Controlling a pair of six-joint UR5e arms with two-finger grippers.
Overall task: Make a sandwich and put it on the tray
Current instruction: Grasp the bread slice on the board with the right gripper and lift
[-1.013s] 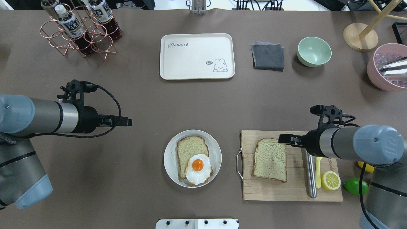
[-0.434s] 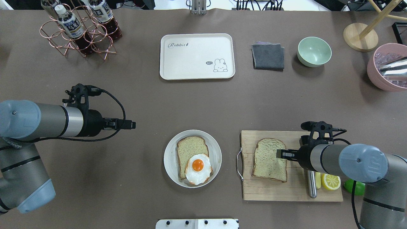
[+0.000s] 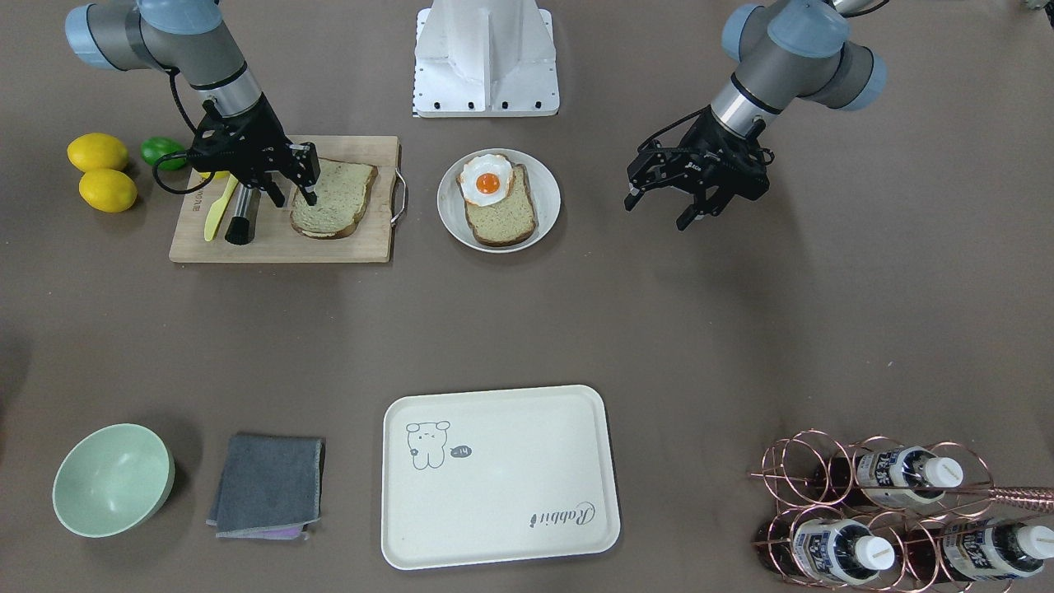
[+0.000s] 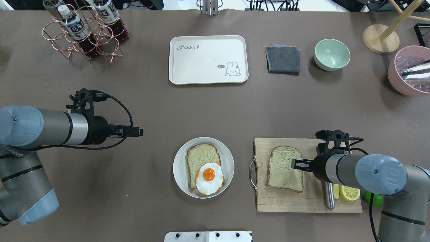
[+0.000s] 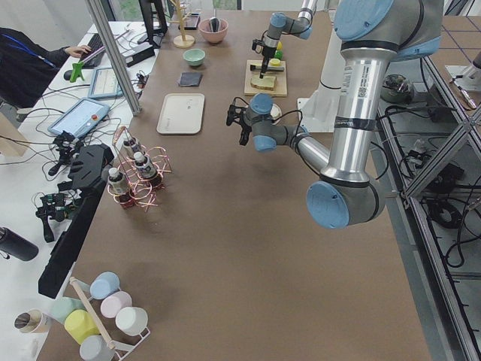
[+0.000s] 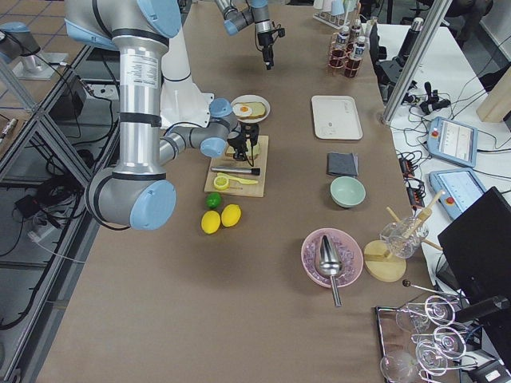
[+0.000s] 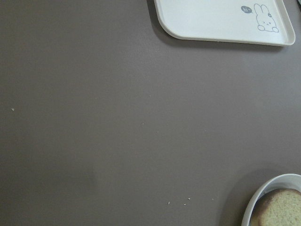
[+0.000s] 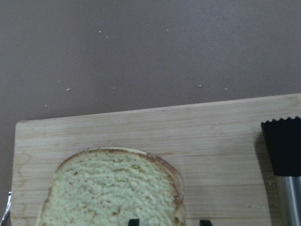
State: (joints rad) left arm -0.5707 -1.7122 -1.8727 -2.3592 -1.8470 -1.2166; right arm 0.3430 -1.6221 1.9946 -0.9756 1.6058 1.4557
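Note:
The bread slice needs to top the egg on the plate [image 3: 486,182] and close the sandwich, so my right gripper should next grab it by its crust edge [image 3: 302,198].
One bread slice [image 4: 281,172] lies on the wooden cutting board [image 4: 289,201]. My right gripper [image 4: 294,164] is open and low over the slice's right edge; in the right wrist view its fingertips [image 8: 134,221] straddle the crust. A second slice [image 4: 201,157] lies on a round white plate [image 4: 178,174] with the fried egg [image 4: 209,178] on its near end. My left gripper [image 3: 659,212] is open and empty, hovering over bare table to the left of the plate. The cream tray [image 4: 208,60] stands empty at the far middle.
A steel-handled tool [image 4: 329,195], a yellow knife and a lemon half [image 4: 349,192] lie on the board's right side. Two lemons [image 3: 99,152] and a lime sit beside it. A grey cloth [image 4: 283,59], green bowl [image 4: 332,54], pink bowl [image 4: 408,72] and bottle rack [image 4: 84,33] stand at the back.
My right gripper moved toward the robot and down, from the slice's far right corner to its right edge. My left arm shifted slightly and then held still.

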